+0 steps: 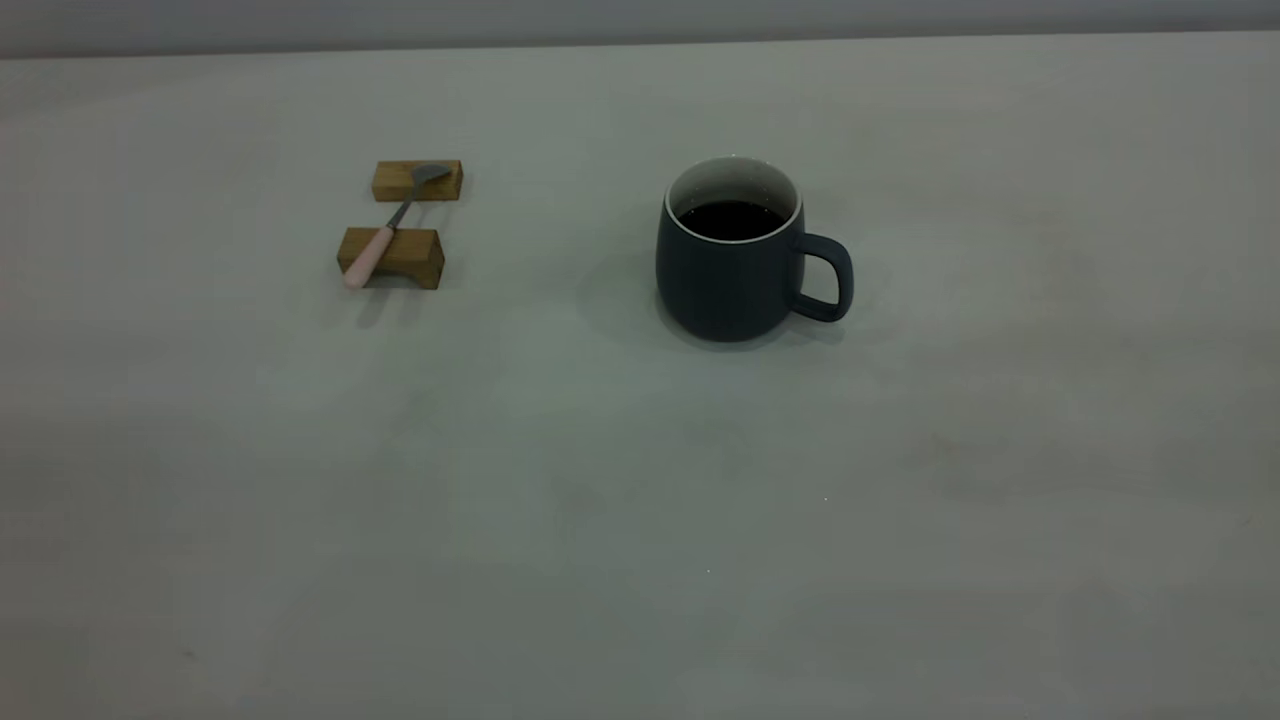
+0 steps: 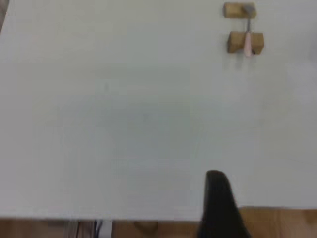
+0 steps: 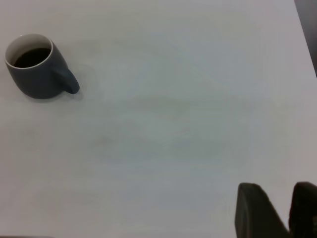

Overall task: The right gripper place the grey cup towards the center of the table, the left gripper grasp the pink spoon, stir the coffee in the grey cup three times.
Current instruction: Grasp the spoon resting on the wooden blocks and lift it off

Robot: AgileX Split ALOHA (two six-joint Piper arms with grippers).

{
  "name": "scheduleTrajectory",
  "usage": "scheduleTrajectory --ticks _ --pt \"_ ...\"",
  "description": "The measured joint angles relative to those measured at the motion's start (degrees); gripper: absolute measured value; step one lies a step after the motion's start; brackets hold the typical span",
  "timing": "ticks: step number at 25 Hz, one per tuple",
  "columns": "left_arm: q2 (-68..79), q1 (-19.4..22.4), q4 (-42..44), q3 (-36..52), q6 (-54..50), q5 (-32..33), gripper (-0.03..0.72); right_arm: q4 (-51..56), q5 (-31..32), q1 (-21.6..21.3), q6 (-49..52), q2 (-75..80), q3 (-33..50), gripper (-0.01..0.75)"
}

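Note:
Next, my left gripper grabs the spoon by its pink handle (image 1: 365,263). That leaves the spoon's metal bowl (image 1: 431,173) free to stir the coffee.
The grey cup (image 1: 730,262) stands upright right of the table's (image 1: 640,520) middle, its handle pointing right, with dark coffee (image 1: 731,219) inside. The cup also shows in the right wrist view (image 3: 35,69). The pink spoon (image 1: 385,230) lies across two tan wooden blocks at the left, handle toward the near side. It shows far off in the left wrist view (image 2: 247,38). Neither gripper appears in the exterior view. My left gripper (image 2: 218,186) hangs over the table's near edge, far from the spoon. My right gripper (image 3: 277,191) is shut on nothing, far from the cup.
The two wooden blocks (image 1: 417,181) (image 1: 391,257) carry the spoon, one behind the other. A brown surface (image 2: 282,223) shows past the table's edge in the left wrist view. Bare tabletop lies between the cup and the blocks and across the whole near side.

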Motion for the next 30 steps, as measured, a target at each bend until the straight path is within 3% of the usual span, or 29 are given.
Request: scheduleTrajectory --ticks 3,5,11,14,22,30 --pt "13.3 0.0 0.6 -2.9 -1.2 -4.5 0.638 0.0 0.0 0.0 0.0 0.0 0.0 0.201" --pt "23.0 0.0 0.4 -4.2 -1.4 -10.8 0.659 0.0 0.0 0.0 0.0 0.0 0.0 0.201" --pt "50.1 0.0 -4.5 -7.6 -1.5 -27.6 0.666 0.0 0.0 0.0 0.0 0.0 0.0 0.209" --pt "64.4 0.0 -8.0 -11.1 0.5 -32.6 0.666 0.0 0.0 0.0 0.0 0.0 0.0 0.214" --pt "99.8 -3.9 -14.2 -30.4 8.0 -35.4 0.666 0.0 0.0 0.0 0.0 0.0 0.0 0.223" --pt "119.1 -7.6 -14.9 -45.6 8.9 -33.8 0.666 0.0 0.0 0.0 0.0 0.0 0.0 0.233"
